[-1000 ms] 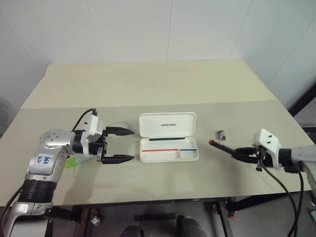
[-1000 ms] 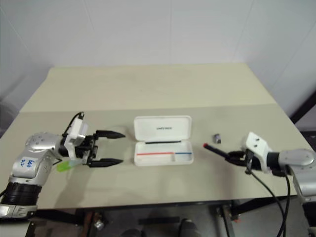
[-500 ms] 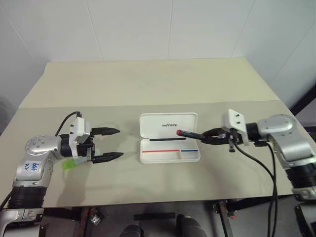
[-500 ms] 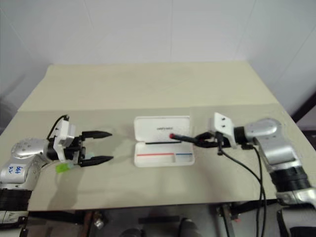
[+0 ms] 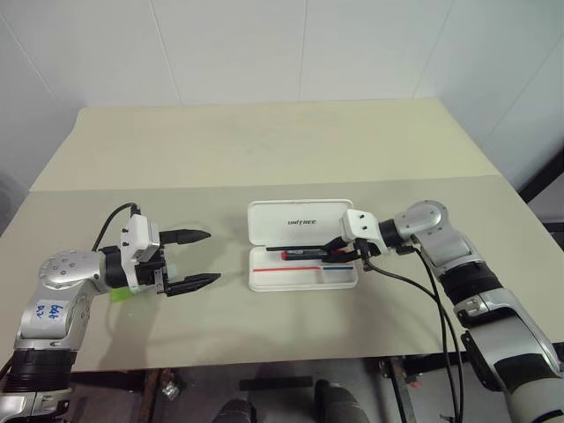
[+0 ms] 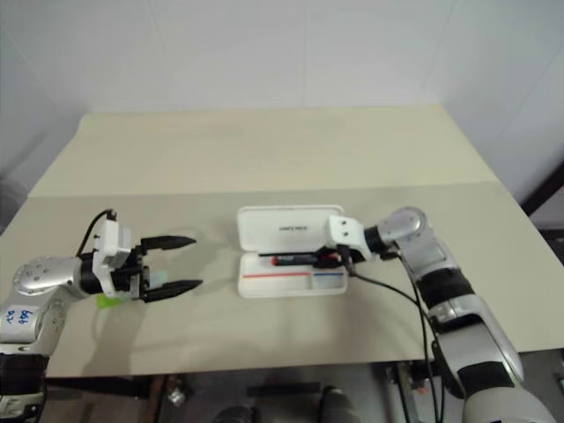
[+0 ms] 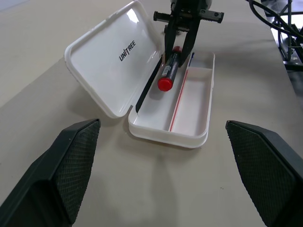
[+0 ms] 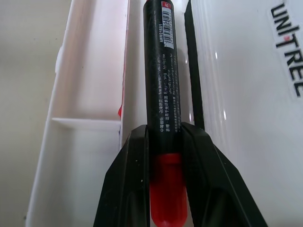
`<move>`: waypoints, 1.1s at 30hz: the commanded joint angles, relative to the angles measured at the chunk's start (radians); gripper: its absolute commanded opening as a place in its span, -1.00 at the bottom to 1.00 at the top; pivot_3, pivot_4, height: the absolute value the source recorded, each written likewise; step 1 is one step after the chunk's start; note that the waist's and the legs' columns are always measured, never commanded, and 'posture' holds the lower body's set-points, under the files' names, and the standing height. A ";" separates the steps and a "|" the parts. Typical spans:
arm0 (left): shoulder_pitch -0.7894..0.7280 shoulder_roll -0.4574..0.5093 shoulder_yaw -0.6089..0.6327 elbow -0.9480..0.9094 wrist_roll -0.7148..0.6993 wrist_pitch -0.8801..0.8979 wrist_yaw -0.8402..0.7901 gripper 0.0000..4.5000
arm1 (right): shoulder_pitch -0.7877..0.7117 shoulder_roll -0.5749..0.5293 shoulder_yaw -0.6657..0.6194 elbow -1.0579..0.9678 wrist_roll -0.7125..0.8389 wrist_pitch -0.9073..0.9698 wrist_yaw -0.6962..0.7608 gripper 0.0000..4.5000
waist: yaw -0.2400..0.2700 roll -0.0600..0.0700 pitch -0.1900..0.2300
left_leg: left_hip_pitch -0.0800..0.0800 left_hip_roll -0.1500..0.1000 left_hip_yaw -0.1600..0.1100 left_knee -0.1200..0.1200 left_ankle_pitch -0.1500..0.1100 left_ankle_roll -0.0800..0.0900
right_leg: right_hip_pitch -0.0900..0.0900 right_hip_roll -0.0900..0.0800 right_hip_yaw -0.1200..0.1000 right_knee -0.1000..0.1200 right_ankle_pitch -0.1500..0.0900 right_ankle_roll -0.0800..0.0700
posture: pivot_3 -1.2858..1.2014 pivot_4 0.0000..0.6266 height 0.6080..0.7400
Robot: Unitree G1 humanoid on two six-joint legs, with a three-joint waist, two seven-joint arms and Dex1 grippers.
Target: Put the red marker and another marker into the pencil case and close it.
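My right gripper needs to let go of the red marker now. The red marker's black body (image 8: 162,71) is over the bottom of the pencil case's tray (image 8: 136,80), and the red marker would lie in it.
The white pencil case (image 5: 264,280) lies open at mid table, its lid (image 5: 300,222) laid back flat. My right gripper (image 5: 337,253) is shut on the red marker (image 5: 304,256) and holds it just over the back of the tray, along the hinge. From the left wrist the marker (image 7: 169,71) slants down with its red tail end toward the tray. From the right wrist its black barrel (image 8: 161,71) sits between the two fingers (image 8: 128,184). My left gripper (image 5: 212,256) stands open left of the case, holding nothing. A bit of the light-green marker (image 5: 123,293) shows on the table behind it.
The tray has a divider and thin red and blue lines (image 5: 284,270) inside. A cable (image 5: 423,291) hangs from my right wrist over the table's front right. Bare beige tabletop (image 5: 282,150) stretches behind the case and in front of it.
My right gripper has swung left with the red marker, from the table's right side to over the open case's tray. The left gripper stayed open and drew slightly left.
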 commanded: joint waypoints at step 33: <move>0.153 0.087 0.176 0.258 0.057 -0.247 -0.016 1.00 | 0.494 -0.293 -0.546 -0.623 0.404 0.404 -0.119 0.99 | -0.001 0.000 0.000 | 0.004 0.002 0.008 0.000 -0.003 0.006 | -0.002 0.001 0.006 0.001 -0.001 -0.001 | 0.03 -0.52 1.00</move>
